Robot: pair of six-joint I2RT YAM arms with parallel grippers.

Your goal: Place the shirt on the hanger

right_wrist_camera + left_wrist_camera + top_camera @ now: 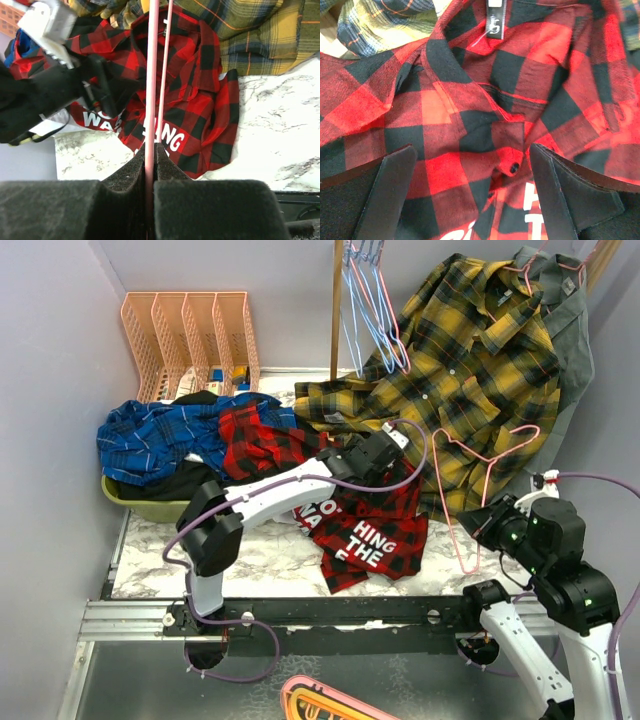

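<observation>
I will next grab the plaid shirt with my left gripper by the folded edge of its collar [492,151]. That keeps it open for the hanger.
The red-and-black plaid shirt [375,540] lies crumpled on the marble table, with white lettering showing at its front edge. My left gripper [372,462] is open just above the shirt's collar area [470,115]. Its two black fingers [390,195] stand apart on either side of a buttoned fold and hold nothing. My right gripper [488,523] is shut on the pink wire hanger [466,568] and holds it upright to the right of the shirt. In the right wrist view the hanger wire [150,75] runs up from the closed pads, with the shirt [200,100] behind it.
A yellow plaid shirt [480,350] hangs at the back right over a grey shirt [565,310]. Light blue hangers [365,300] hang by a wooden pole [337,310]. A blue plaid shirt [160,435] fills a green basin [150,505]. An orange rack [190,335] stands at the back left.
</observation>
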